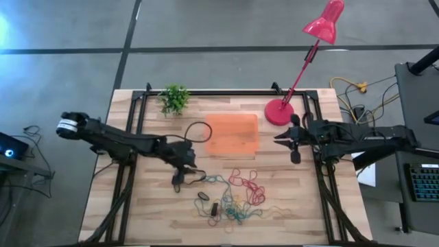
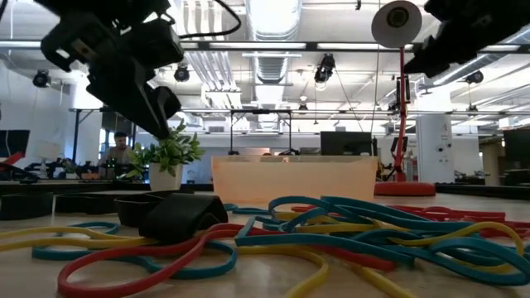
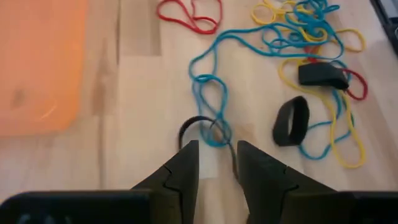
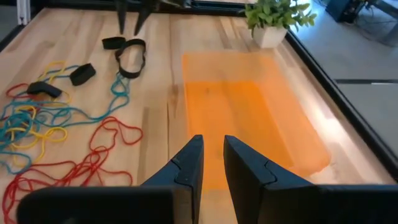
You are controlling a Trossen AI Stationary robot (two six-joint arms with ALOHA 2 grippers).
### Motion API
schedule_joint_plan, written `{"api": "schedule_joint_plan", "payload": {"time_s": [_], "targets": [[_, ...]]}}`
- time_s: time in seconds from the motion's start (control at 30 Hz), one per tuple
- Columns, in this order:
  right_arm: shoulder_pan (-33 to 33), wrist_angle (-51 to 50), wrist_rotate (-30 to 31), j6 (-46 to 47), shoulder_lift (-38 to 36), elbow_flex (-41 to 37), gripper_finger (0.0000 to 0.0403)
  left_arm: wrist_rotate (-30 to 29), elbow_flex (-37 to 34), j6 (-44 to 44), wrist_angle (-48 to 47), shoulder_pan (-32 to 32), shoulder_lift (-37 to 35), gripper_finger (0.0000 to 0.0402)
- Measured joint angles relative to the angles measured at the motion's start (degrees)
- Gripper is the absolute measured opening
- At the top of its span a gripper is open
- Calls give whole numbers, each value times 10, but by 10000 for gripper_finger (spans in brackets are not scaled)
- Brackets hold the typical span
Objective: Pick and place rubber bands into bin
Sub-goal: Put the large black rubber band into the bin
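I will next grab the thin black loop by one side with my left gripper, so that gripper can then put it into the orange bin.
The rubber bands lie in a loose tangle of red, blue and yellow loops on the wooden table, near its front edge, with a few thick black bands among them. The orange bin stands behind them at the table's middle. My left gripper hangs open and tilted downward just left of the tangle. In the left wrist view a blue loop and a thin black loop lie just ahead of its fingertips. My right gripper hovers right of the bin, its fingers a narrow gap apart, holding nothing.
A red desk lamp has its base behind the bin's right corner. A small potted plant stands at the back left. A black cable loop lies left of the bin. Black frame rails run along both table sides.
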Motion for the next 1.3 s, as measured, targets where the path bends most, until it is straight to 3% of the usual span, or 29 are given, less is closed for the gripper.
{"api": "schedule_joint_plan", "payload": {"time_s": [0.1,0.23,0.3,0.73,1.07,1.17,1.3], "targets": [[0,18,0,13,-32,-31,52,-35,27,-14,-19,-32,22,93],[0,54,-1,16,-53,-61,52,-141,60,2,-90,-58,51,93],[0,74,-1,16,-55,-72,52,-167,63,8,-107,-58,67,93],[6,136,-24,38,-53,-103,52,-163,60,-3,-115,-46,158,93],[6,139,-24,52,-53,-103,52,-94,57,-15,-114,-8,174,91],[6,139,-23,55,-53,-103,52,-89,57,-14,-113,-3,175,70],[6,139,-23,55,-53,-103,52,-82,56,-1,-113,-3,176,12]]}}
